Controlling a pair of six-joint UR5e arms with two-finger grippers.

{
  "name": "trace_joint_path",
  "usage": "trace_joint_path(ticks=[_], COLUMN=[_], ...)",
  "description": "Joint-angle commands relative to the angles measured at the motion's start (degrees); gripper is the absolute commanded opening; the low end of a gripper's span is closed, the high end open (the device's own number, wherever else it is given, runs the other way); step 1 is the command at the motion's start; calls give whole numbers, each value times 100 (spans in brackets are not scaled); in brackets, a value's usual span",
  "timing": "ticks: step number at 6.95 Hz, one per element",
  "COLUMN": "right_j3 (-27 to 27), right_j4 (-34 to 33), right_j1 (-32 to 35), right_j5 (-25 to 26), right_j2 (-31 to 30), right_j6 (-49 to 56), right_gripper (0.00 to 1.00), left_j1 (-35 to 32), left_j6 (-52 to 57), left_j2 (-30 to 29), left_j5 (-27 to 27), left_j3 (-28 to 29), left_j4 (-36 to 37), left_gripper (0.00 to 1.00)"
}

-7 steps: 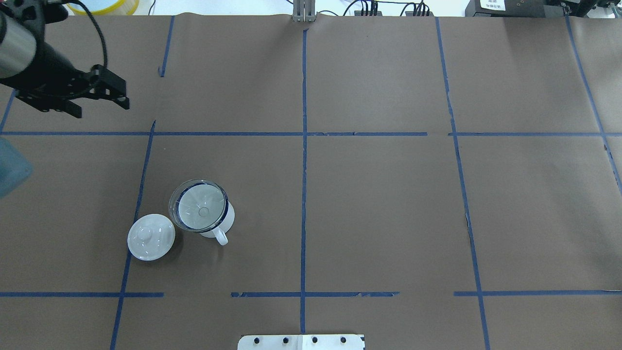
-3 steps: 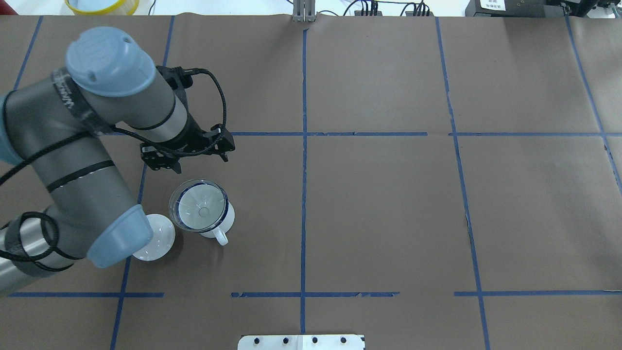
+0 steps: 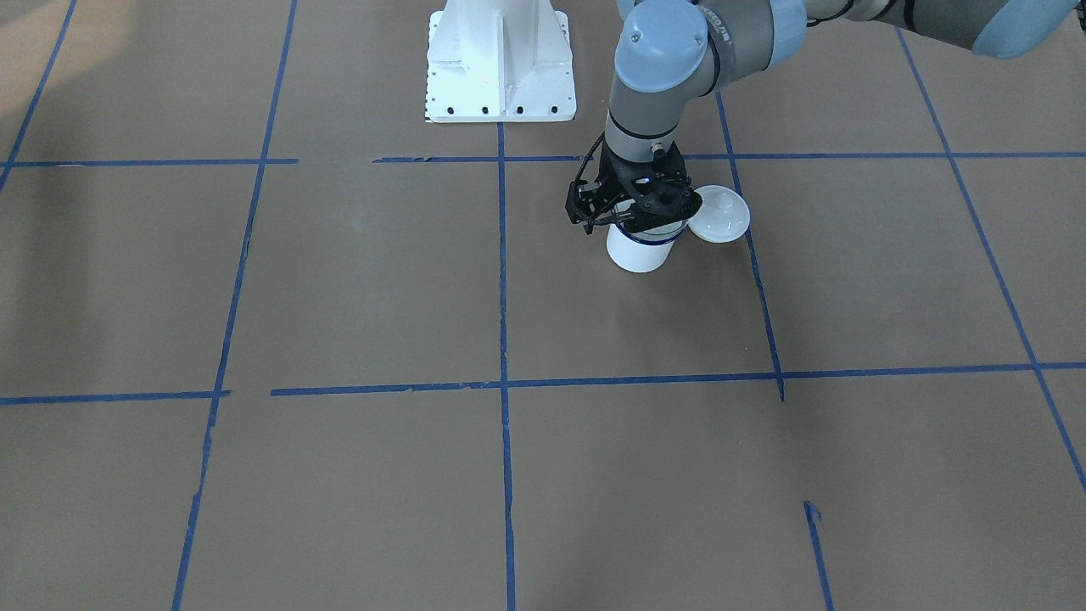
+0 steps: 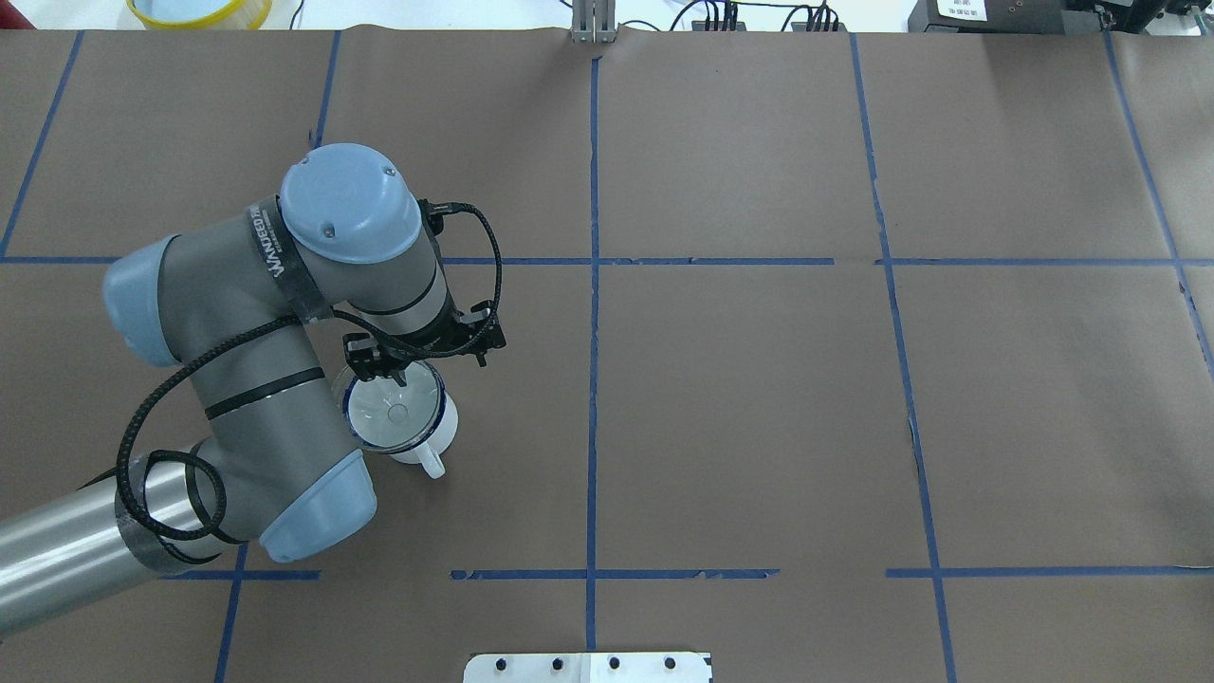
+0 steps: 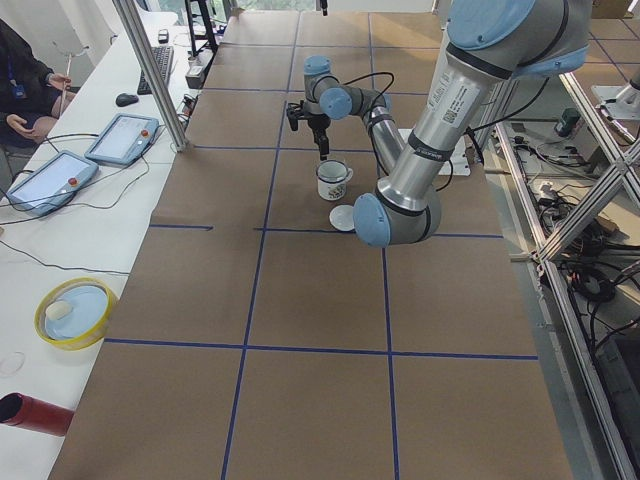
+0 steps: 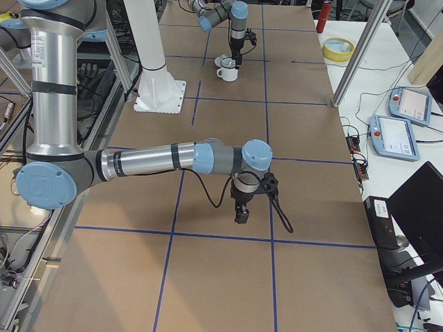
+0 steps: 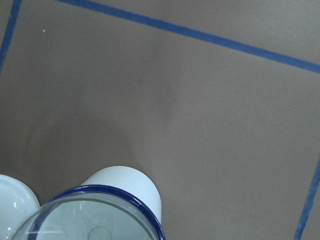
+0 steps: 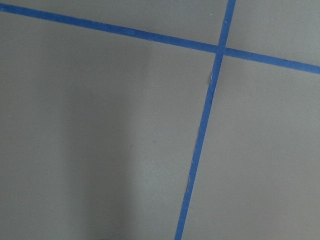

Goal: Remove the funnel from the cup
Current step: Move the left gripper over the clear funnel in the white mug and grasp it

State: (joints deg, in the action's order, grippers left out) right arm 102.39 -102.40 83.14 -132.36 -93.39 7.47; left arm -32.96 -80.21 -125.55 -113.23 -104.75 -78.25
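Note:
The clear funnel should come off the white mug (image 7: 134, 181), so I will next take hold of the funnel by its wide round rim (image 7: 90, 197) with my left gripper.
The cup (image 4: 444, 429) is a white mug with a dark blue rim, standing left of the table's middle; it also shows in the front view (image 3: 640, 252) and the left wrist view (image 7: 122, 180). The clear funnel (image 4: 394, 415) sits in its mouth, its bowl on the rim, and shows in the left wrist view (image 7: 90, 222). My left gripper (image 4: 417, 365) points down just above the cup's far rim, open and empty. It hides most of the funnel in the front view (image 3: 636, 214). My right gripper (image 6: 242, 214) hangs low over bare table far away; I cannot tell its state.
A white round lid with a knob (image 3: 719, 214) lies right beside the cup, hidden under my left arm in the overhead view. The white robot base (image 3: 501, 59) stands behind. A yellow-rimmed bowl (image 4: 199, 9) sits off the far left corner.
My left arm has swung in from the far left edge to just above the cup's far rim. It now covers the lid in the overhead view. Cup and funnel have not moved.

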Motion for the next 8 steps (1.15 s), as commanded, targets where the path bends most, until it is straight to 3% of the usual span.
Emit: trace_joint_path(ticks=[1, 2, 4, 5, 8], right_j3=[0, 0, 0, 0, 0], right_j4=[1, 1, 1, 1, 1], right_j1=[0, 0, 0, 0, 0], right_j5=[0, 0, 0, 0, 0], right_j2=[5, -3, -3, -3, -3], right_j6=[0, 0, 0, 0, 0], right_gripper=[100, 100, 100, 100, 100], left_j1=[140, 184, 202, 193, 88], left_j6=[-21, -21, -21, -21, 57], left_j2=[4, 4, 4, 4, -39], left_j5=[20, 20, 11, 11, 55], left_j3=[-54, -63, -72, -168, -1044], left_j4=[213, 231, 266, 432, 1370], left_gripper=[75, 59, 10, 0, 0])
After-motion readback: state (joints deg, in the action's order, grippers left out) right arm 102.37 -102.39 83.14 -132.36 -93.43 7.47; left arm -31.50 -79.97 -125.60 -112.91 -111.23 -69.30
